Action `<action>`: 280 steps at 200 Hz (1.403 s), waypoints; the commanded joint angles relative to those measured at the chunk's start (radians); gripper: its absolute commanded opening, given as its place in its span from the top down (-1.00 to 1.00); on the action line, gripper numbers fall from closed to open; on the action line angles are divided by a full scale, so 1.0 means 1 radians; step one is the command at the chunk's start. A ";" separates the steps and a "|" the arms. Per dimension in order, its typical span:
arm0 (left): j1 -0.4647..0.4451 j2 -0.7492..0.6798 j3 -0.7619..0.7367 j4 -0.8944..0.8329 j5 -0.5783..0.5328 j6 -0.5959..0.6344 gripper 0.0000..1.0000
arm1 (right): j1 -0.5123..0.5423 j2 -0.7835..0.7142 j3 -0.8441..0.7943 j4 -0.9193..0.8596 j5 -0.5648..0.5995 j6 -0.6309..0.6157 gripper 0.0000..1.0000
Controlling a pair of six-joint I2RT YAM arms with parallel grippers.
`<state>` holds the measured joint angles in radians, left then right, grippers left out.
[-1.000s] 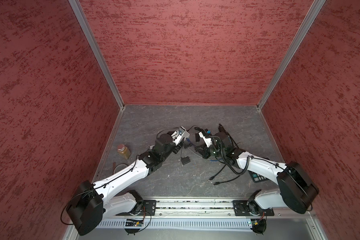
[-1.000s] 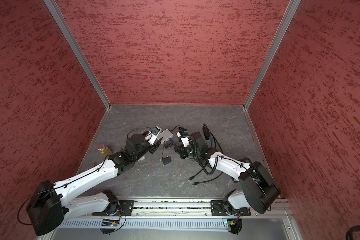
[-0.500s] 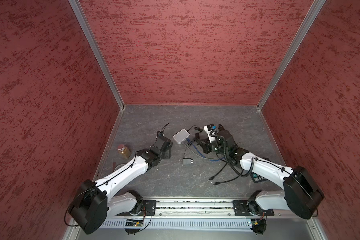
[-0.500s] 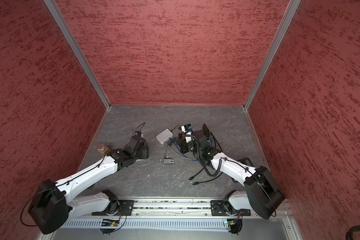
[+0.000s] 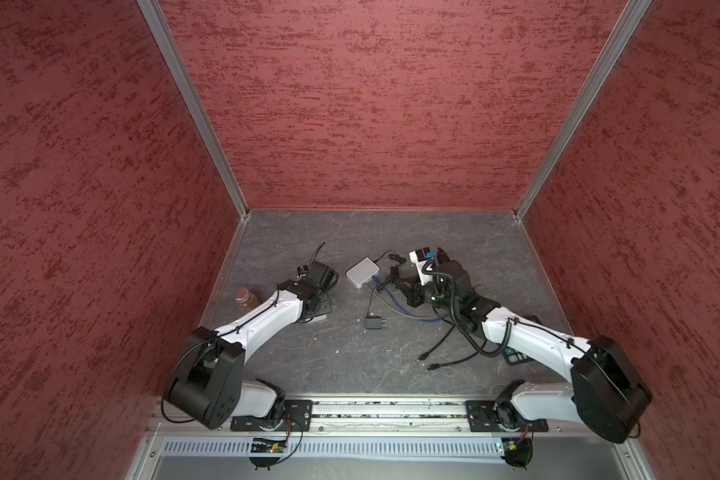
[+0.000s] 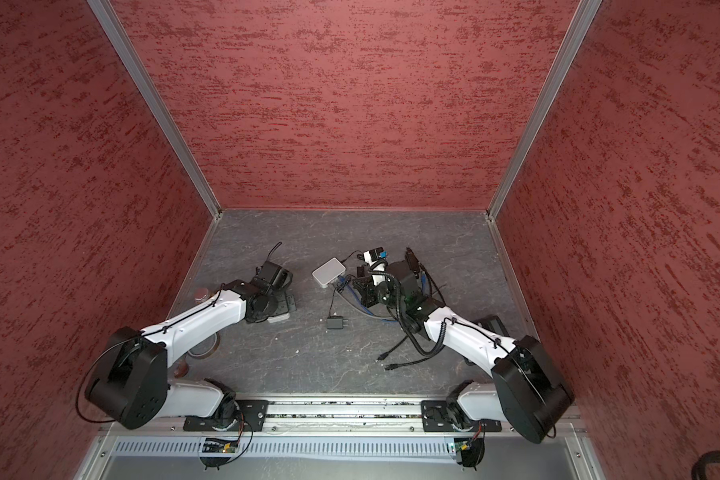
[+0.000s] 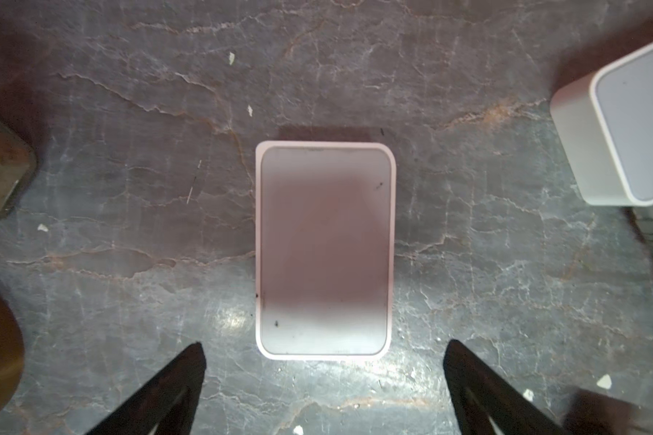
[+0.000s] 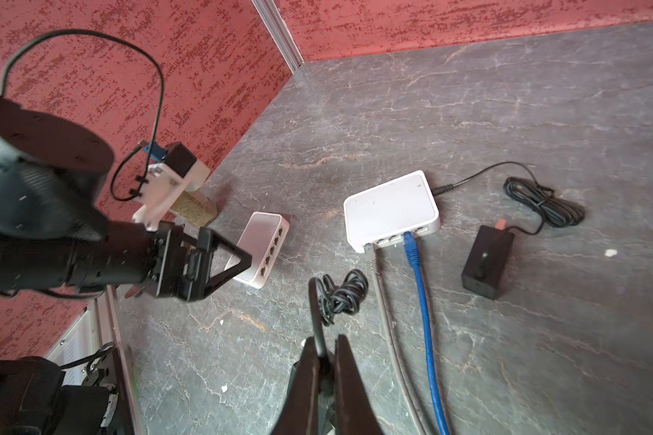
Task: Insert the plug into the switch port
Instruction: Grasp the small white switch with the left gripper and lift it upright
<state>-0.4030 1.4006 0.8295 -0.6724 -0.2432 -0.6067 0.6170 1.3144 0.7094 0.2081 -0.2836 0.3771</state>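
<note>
My left gripper will next grab the second white switch across its long sides, so that the switch's far short end stays free to insert the plug.
A white switch (image 5: pixel 362 272) (image 6: pixel 328 272) lies mid-table, its port row (image 8: pixel 400 237) facing my right gripper. A blue cable (image 8: pixel 411 252) and a grey cable (image 8: pixel 372 263) are plugged into it. My right gripper (image 8: pixel 327 339) (image 5: pixel 408 291) is shut on a black cable (image 8: pixel 317 316) leading to a coiled bundle (image 8: pixel 340 293). The plug is hidden between the fingers. My left gripper (image 7: pixel 325 344) (image 8: pixel 223 260) hangs open, its fingers apart, just above a second white switch (image 7: pixel 325 248) (image 8: pixel 264 244) and not touching it.
A black power adapter (image 5: pixel 373 323) (image 8: pixel 487 260) lies in front of the middle switch, its cord running to the coiled bundle. A jar (image 5: pixel 245 298) and a tape roll (image 6: pixel 202 347) sit by the left wall. Loose black cables (image 5: pixel 445 357) and a keypad (image 5: pixel 516 357) lie under the right arm.
My left gripper drew back to the left from beside the middle switch and opened wide over the second switch. The right gripper stayed shut on the black cable and shifted slightly.
</note>
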 commanded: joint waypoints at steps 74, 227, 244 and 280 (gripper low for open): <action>0.062 0.208 0.123 0.047 0.028 0.040 -0.97 | -0.006 -0.010 -0.015 0.053 -0.006 0.001 1.00; 0.050 0.284 0.074 0.184 0.092 0.087 0.41 | -0.006 0.000 -0.007 0.056 -0.004 -0.001 1.00; 0.011 0.222 0.046 0.250 0.082 0.141 0.59 | -0.007 0.014 0.001 0.051 -0.013 0.000 1.00; -0.076 0.081 0.000 0.379 0.057 0.268 0.91 | -0.016 0.039 0.006 0.077 -0.055 0.029 1.00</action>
<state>-0.4343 1.5715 0.8494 -0.4461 -0.1890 -0.4492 0.6155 1.3388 0.7021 0.2367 -0.3000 0.3786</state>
